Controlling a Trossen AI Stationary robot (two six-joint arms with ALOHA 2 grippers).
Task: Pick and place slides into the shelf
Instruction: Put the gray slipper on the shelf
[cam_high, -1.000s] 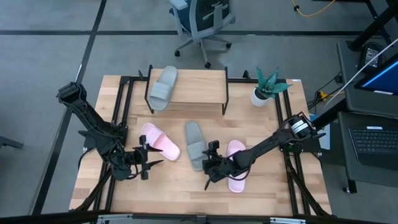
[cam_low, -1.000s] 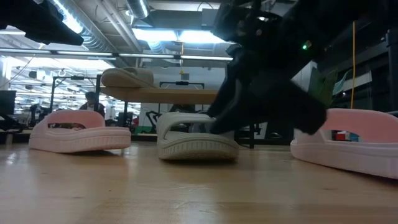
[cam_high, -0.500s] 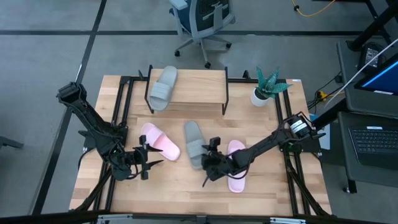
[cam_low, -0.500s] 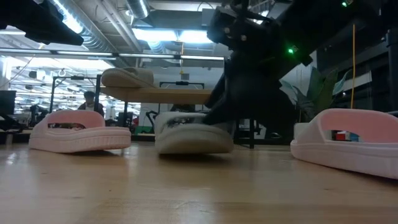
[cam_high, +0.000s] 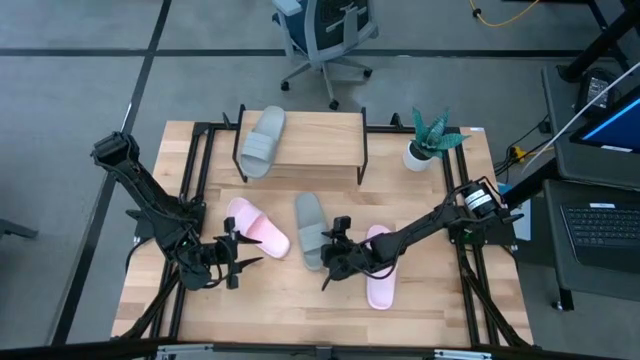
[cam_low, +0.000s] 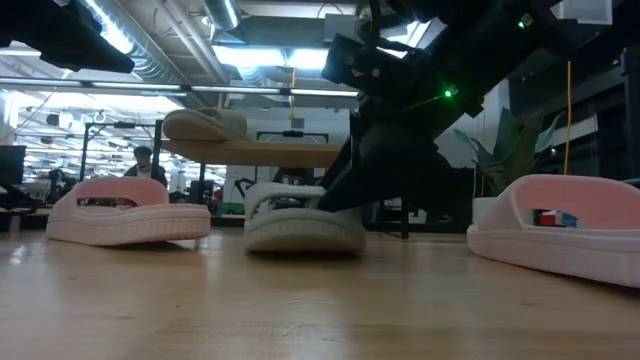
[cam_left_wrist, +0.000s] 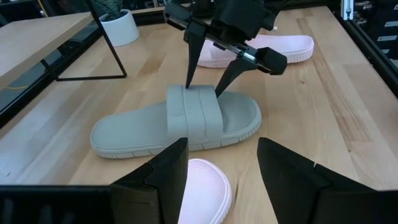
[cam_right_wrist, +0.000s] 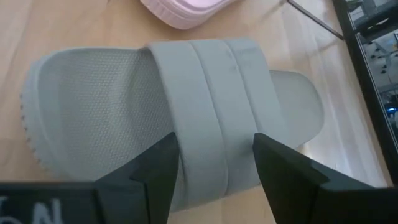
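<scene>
The right gripper grabs the grey-green slide by its strap (cam_high: 311, 239) next, to set the slide beside its mate on the shelf (cam_high: 320, 150).
A grey-green slide (cam_high: 311, 230) lies flat on its sole at mid-table. My right gripper (cam_high: 333, 243) stands open over its strap (cam_right_wrist: 214, 112), one finger on the heel side and one on the toe side. Two pink slides rest on the table, one to its left (cam_high: 257, 225) and one to its right (cam_high: 378, 268). A second grey-green slide (cam_high: 263, 142) lies on the shelf (cam_high: 320, 150) at the far side. My left gripper (cam_left_wrist: 224, 180) waits open near the left pink slide's toe (cam_left_wrist: 202, 186). My right gripper comes at the grey-green slide's strap (cam_left_wrist: 194, 109) from above, slanting in from the table's right. Its open fingers (cam_left_wrist: 190, 62) lie across the strap, tips down at its two edges. Whether both tips touch, I cannot tell. The slide stays flat on the table.
A potted plant (cam_high: 432, 140) stands at the far right corner beside the shelf. Black frame rails (cam_high: 200, 170) run along the table's sides. Bare wood (cam_high: 290, 295) lies along the near edge. An office chair (cam_high: 325, 35) stands on the floor beyond the table.
My right gripper has moved a little toward the table's left and far edge, staying open over the strap. The grey-green slide under it has slid slightly the same way along the table. The left arm has kept still.
</scene>
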